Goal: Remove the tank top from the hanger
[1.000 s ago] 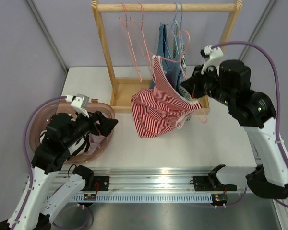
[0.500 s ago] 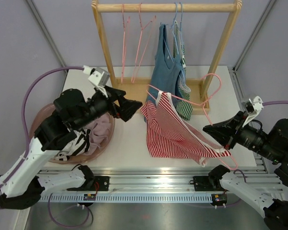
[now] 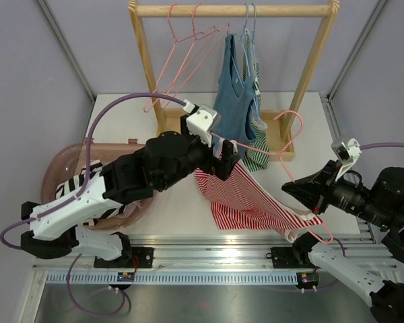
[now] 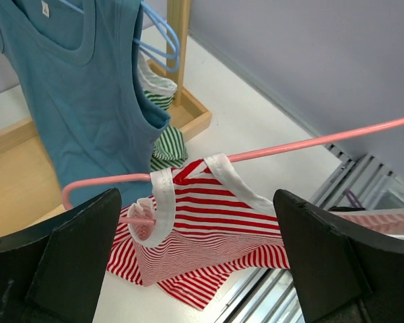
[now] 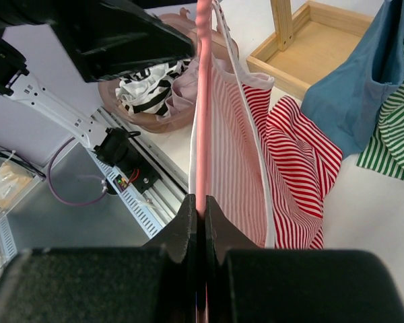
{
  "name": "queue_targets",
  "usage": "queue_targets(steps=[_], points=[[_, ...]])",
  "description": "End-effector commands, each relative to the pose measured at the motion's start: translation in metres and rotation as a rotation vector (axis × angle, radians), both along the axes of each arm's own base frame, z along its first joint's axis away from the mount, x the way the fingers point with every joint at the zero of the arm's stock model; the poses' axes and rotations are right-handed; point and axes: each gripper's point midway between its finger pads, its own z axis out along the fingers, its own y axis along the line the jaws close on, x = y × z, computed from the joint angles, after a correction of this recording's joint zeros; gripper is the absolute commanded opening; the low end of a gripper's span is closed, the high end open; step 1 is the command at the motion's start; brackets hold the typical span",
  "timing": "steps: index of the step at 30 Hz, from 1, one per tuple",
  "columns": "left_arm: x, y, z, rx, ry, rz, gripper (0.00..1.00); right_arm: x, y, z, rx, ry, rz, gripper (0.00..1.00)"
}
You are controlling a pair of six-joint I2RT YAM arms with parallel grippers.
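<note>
My left gripper should next grab the white-edged strap looped over the hanger's end to free the tank top.
A red-and-white striped tank top hangs from a pink hanger, off the rack and low over the table's front right. My right gripper is shut on the hanger's bar, with the striped cloth draped to its left. My left gripper stands wide open at the top's left shoulder. In the left wrist view a white-edged strap is looped over the hanger's end, between and beyond my spread fingers. Nothing is held in that gripper.
The wooden rack at the back carries a blue tank top, a green striped top and empty pink hangers. A pink basket of clothes sits at the left. A metal rail runs along the front edge.
My left arm swung from the basket rightward to the tank top's shoulder, still open. My right gripper pulled the hanger and top off the rack toward the front right.
</note>
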Motion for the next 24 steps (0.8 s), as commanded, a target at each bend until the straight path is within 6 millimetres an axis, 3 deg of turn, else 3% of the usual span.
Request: queue_targets(steps=[1, 4, 7, 8, 11, 14, 19, 23, 24], points=[[0.011, -0.002, 0.01, -0.036, -0.022, 0.071, 0.99, -0.005, 0.006, 0.026, 0.091, -0.088, 0.041, 0.0], [0.014, -0.009, 0.001, -0.017, -0.019, 0.069, 0.98, -0.007, 0.014, 0.026, 0.102, -0.088, 0.088, 0.0], [0.018, -0.007, -0.003, 0.007, -0.022, 0.095, 0.86, -0.003, 0.014, 0.024, 0.098, -0.089, 0.077, 0.0], [0.019, -0.006, -0.005, 0.013, -0.023, 0.1, 0.73, 0.001, 0.012, 0.023, 0.091, -0.091, 0.052, 0.0], [0.022, 0.0, -0.007, 0.022, -0.024, 0.131, 0.49, 0.007, 0.009, 0.019, 0.078, -0.089, 0.013, 0.0], [0.021, 0.005, -0.011, 0.026, -0.021, 0.141, 0.46, 0.015, 0.009, 0.01, 0.056, -0.068, -0.012, 0.0], [0.027, 0.019, -0.019, 0.06, -0.02, 0.206, 0.02, 0.021, 0.01, -0.001, 0.032, -0.048, -0.022, 0.0], [0.034, 0.037, -0.028, 0.075, -0.009, 0.272, 0.0, 0.02, 0.009, -0.011, -0.001, -0.042, -0.012, 0.0], [0.042, 0.05, -0.027, 0.072, -0.009, 0.323, 0.0, 0.017, 0.008, -0.013, -0.005, -0.047, -0.005, 0.0]])
